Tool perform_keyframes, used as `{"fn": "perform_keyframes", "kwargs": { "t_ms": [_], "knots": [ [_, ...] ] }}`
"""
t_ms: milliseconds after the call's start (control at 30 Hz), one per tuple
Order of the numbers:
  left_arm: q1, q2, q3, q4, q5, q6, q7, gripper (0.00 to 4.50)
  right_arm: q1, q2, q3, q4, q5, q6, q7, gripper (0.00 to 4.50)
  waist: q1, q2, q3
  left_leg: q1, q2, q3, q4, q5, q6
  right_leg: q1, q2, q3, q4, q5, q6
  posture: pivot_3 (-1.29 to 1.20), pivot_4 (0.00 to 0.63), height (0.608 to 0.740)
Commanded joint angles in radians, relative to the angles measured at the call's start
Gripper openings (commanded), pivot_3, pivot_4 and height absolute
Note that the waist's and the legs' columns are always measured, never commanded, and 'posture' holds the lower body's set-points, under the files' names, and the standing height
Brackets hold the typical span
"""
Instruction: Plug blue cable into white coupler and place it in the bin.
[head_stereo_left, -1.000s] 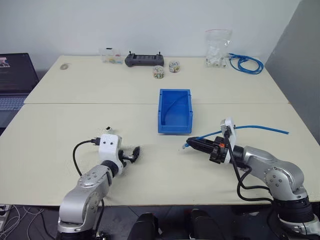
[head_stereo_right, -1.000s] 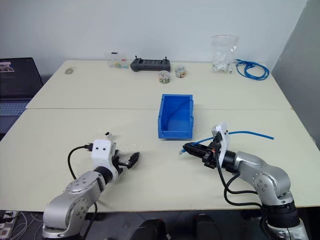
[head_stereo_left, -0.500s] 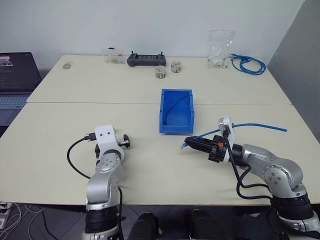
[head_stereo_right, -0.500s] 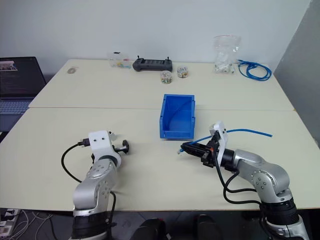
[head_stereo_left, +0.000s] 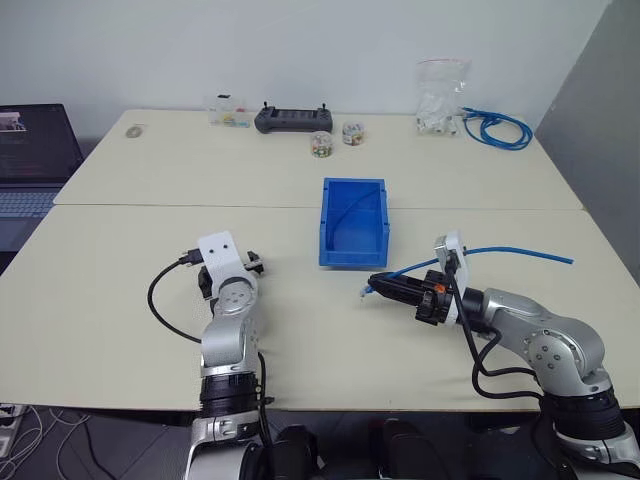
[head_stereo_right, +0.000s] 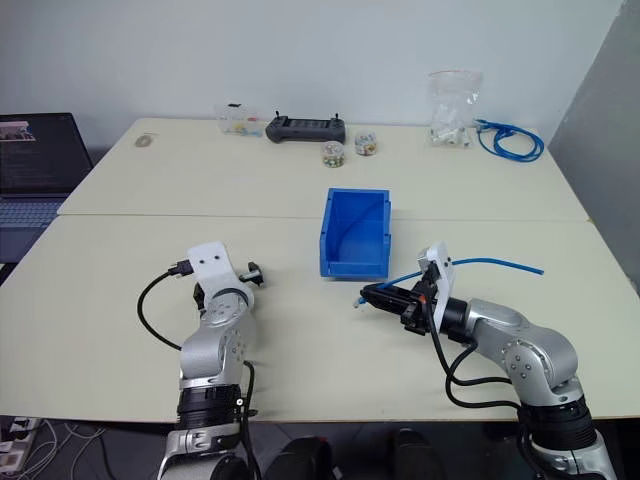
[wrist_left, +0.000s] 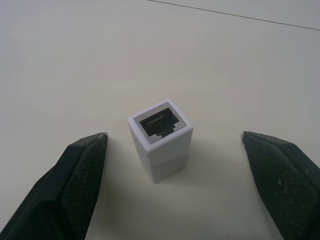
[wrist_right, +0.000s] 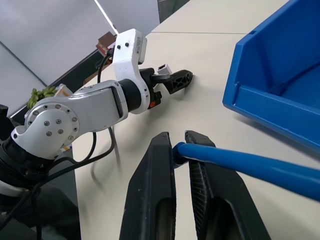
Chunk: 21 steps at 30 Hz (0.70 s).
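Observation:
My left gripper closes next, since the gripper's fingers reach down on either side of the white coupler (wrist_left: 160, 137). Closing now would catch the coupler.
The white coupler (wrist_left: 160, 137) stands upright on the table with its dark socket facing up, between the wide-open fingers of my left gripper (wrist_left: 173, 135), touching neither. That gripper (head_stereo_left: 250, 262) rests left of the blue bin (head_stereo_left: 350, 258). My right gripper (head_stereo_left: 375, 287) hovers just before the bin's front right corner, shut on the blue cable (head_stereo_left: 510, 252) close to its plug end. The cable trails off to the right across the table. In the right wrist view the cable (wrist_right: 240, 162) is pinched between the fingers, and the coupler (wrist_right: 164, 68) shows by the left gripper.
Along the table's far edge sit a black controller (head_stereo_left: 292, 119), two small jars (head_stereo_left: 319, 144), a small clear box (head_stereo_left: 225, 112), a clear bag of white parts (head_stereo_left: 437, 97) and a coiled blue cable bundle (head_stereo_left: 495, 128). A laptop (head_stereo_left: 30, 150) stands off to the left.
My left arm has swung forward and its wrist has turned, bringing the open gripper around the coupler. The right arm and the cable have stayed where they were.

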Motion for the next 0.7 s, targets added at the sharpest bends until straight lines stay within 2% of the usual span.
{"fn": "perform_keyframes", "kwargs": {
  "t_ms": [33, 533, 700],
  "knots": [
    [0.002, -0.009, 0.012, -0.02, 0.015, -0.017, 0.019, 4.02, -0.009, -0.007, -0.019, -0.036, 0.005, -0.006, 0.006, 0.11, 0.0, 0.0, 0.0, 0.0, 0.0, 0.0, 0.0, 0.0, 0.0, 0.0, 0.0, 0.0, 0.0, 0.0, 0.0, 0.0, 0.15, 0.74],
    [0.037, -0.016, 0.02, -0.044, 0.025, -0.011, 0.028, 1.0, -0.004, -0.003, -0.016, -0.036, 0.002, -0.011, 0.007, 0.11, 0.0, 0.0, 0.0, 0.0, 0.0, 0.0, 0.0, 0.0, 0.0, 0.0, 0.0, 0.0, 0.0, 0.0, 0.0, 0.0, 0.15, 0.74],
    [0.098, -0.011, -0.002, -0.096, 0.02, 0.015, -0.019, 0.95, 0.003, -0.005, -0.019, -0.043, -0.002, -0.015, 0.001, 0.11, -0.001, 0.0, 0.0, 0.0, 0.0, 0.0, 0.0, 0.0, 0.0, 0.0, 0.0, 0.001, 0.0, 0.0, 0.0, 0.0, 0.15, 0.74]
  ]
}}
